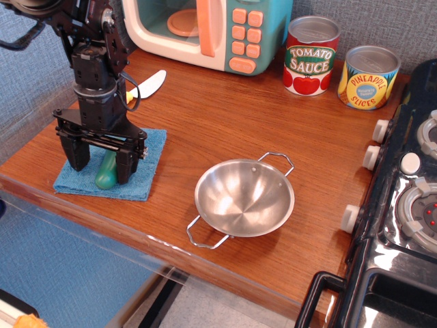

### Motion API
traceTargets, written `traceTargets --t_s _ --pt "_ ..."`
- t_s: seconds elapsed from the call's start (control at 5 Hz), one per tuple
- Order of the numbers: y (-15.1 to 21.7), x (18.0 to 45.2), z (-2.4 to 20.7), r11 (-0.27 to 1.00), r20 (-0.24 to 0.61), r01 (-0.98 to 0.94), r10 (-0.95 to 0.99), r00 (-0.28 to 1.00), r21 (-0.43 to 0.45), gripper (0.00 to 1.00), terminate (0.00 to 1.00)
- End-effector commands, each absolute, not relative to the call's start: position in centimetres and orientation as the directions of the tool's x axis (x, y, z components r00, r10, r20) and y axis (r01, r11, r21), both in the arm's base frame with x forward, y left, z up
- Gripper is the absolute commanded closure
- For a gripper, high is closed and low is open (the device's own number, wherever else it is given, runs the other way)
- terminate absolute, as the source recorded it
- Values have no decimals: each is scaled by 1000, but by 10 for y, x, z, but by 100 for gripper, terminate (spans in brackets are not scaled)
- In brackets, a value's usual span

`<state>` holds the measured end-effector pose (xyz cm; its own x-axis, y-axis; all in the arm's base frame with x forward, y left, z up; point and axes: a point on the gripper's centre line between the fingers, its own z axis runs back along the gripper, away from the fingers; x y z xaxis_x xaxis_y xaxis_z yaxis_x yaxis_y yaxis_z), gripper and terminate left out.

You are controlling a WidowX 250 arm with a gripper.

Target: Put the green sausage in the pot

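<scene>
Next, my gripper grips the green sausage by its middle (109, 164) to put it in the pot (244, 198).
The green sausage (106, 172) lies on a blue cloth (147, 167) at the left front of the wooden counter. My black gripper (101, 162) stands upright over it, open, with one finger on each side of the sausage; its fingertips (124, 172) are down at the cloth. Only the lower part of the sausage shows between the fingers. The pot (244, 198), a shiny steel bowl with two wire loop handles, sits empty to the right, near the counter's front edge.
A yellow-handled toy knife (145, 86) lies behind the cloth. A toy microwave (205, 31) stands at the back, with a tomato sauce can (311, 56) and a pineapple can (369, 77) to its right. A black stove (406, 198) borders the right side.
</scene>
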<state>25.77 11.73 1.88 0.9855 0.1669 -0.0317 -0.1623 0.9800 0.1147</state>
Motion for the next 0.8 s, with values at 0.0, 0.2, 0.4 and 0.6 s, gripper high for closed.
traceTargets --t_s 0.0,0.2,0.4,0.6 --pt "112 262 25 980 -25 -146 151 988 138 100 0" --pt "110 263 33 984 -2 -133 134 991 119 100 0" --pt "98 260 73 985 103 -94 79 992 146 100 0" --pt "83 260 114 989 184 -68 43 982 131 100 0"
